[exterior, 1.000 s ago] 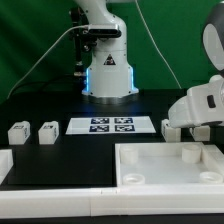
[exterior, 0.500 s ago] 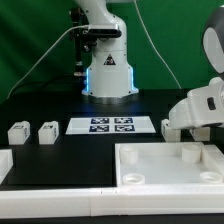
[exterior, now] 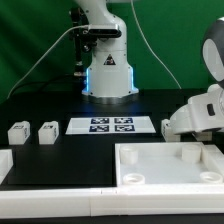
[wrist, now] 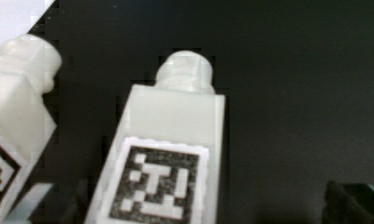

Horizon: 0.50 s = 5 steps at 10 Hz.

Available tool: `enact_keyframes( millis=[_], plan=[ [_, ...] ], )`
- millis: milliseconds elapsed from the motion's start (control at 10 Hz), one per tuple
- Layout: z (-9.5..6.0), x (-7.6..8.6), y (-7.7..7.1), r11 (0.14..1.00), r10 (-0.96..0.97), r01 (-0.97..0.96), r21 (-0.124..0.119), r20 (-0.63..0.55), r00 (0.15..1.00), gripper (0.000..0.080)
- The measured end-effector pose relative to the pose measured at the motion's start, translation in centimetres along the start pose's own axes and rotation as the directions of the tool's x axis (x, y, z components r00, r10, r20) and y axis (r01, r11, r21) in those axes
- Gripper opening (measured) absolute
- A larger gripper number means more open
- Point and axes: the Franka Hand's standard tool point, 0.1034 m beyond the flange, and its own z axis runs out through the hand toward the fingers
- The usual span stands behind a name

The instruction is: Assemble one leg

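My open fingers reach down beside the leg's tagged end (wrist: pixel 157 185) in the wrist view, so I need to close my gripper on that end.
In the wrist view a white leg (wrist: pixel 166 150) lies on the black table, with a rounded peg at one end and a black-and-white tag on its upper face. A second leg (wrist: pixel 19 95) lies beside it. My gripper (wrist: pixel 202 205) is open above them. The tagged end of the first leg sits between the dark fingertips (wrist: pixel 360 203), apart from both. In the exterior view the arm's white hand (exterior: pixel 200 110) is low at the right, behind the white tray (exterior: pixel 150 170), and hides the fingers and part of these two legs. Two more small white blocks (exterior: pixel 17 132) (exterior: pixel 47 131) stand at the left.
The marker board (exterior: pixel 112 125) lies flat in the middle, in front of the robot base (exterior: pixel 108 75). The tray with raised rim and round sockets fills the front right. Another white piece (exterior: pixel 5 165) sits at the front left edge.
The arm's hand has moved down slightly. The blocks, the tray and the marker board have not moved.
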Motion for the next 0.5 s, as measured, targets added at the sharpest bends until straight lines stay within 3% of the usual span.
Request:
enact_keyframes(
  millis=[300, 500],
  plan=[
    [0.04, 0.03, 0.17, 1.000, -0.015, 0.015, 0.000, 0.001, 1.000, 0.0648],
    [0.05, 0.03, 0.17, 1.000, -0.015, 0.015, 0.000, 0.002, 1.000, 0.0385]
  ],
)
